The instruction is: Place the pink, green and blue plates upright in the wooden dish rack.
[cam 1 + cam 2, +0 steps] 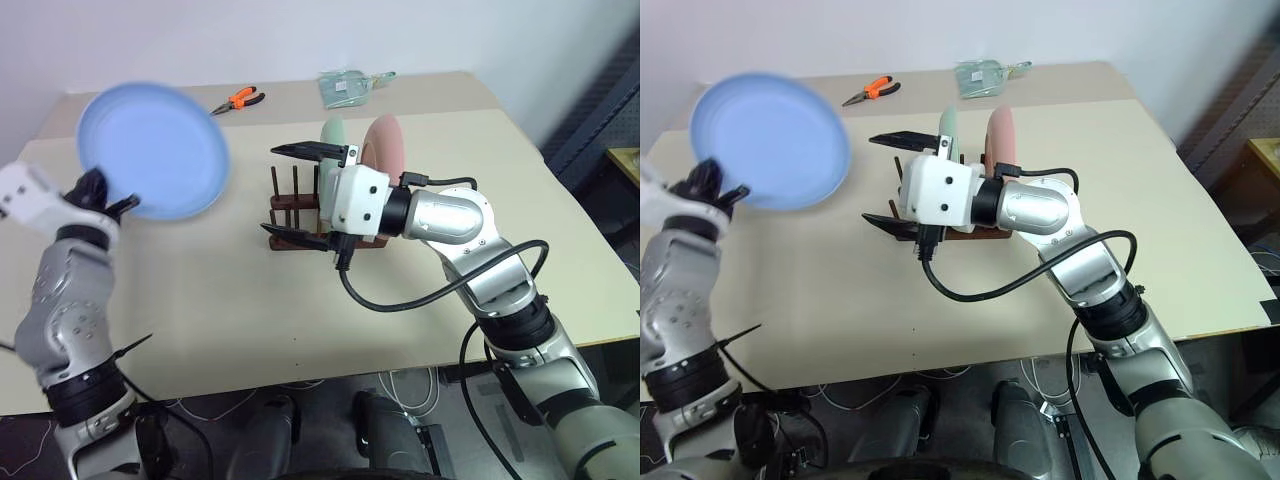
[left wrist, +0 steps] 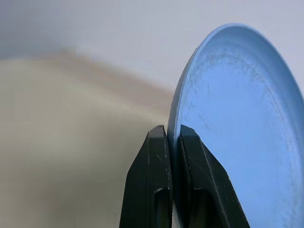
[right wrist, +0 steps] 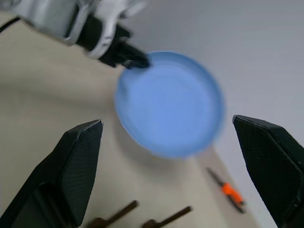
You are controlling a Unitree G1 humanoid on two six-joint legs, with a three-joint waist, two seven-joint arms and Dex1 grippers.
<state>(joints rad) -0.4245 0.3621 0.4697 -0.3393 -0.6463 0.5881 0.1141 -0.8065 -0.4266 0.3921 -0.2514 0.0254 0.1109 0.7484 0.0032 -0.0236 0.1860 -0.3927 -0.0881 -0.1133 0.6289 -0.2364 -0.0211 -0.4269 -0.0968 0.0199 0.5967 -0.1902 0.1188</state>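
The blue plate's broad side is wider than my open fingers. I should grab the plate next with my right gripper by its thin free rim [image 1: 213, 200] [image 3: 127, 133].
My left gripper [image 1: 105, 200] is shut on the rim of the blue plate [image 1: 155, 150] and holds it in the air over the table's left side, face toward me. The left wrist view shows both fingers [image 2: 154, 156] pinching the blue plate's edge [image 2: 237, 118]. The green plate [image 1: 333, 130] and the pink plate [image 1: 385, 145] stand upright in the wooden dish rack [image 1: 290, 207] at mid table. My right gripper [image 1: 288, 195] hangs open over the rack, pointing left at the blue plate [image 3: 171, 104], with nothing between its fingers.
Orange-handled pliers [image 1: 240, 99] lie near the table's far edge, and a clear plastic bag [image 1: 345, 87] sits to their right. The beige table [image 1: 250, 300] stretches toward me in front of the rack. My right arm's black cable [image 1: 400, 300] loops over the table.
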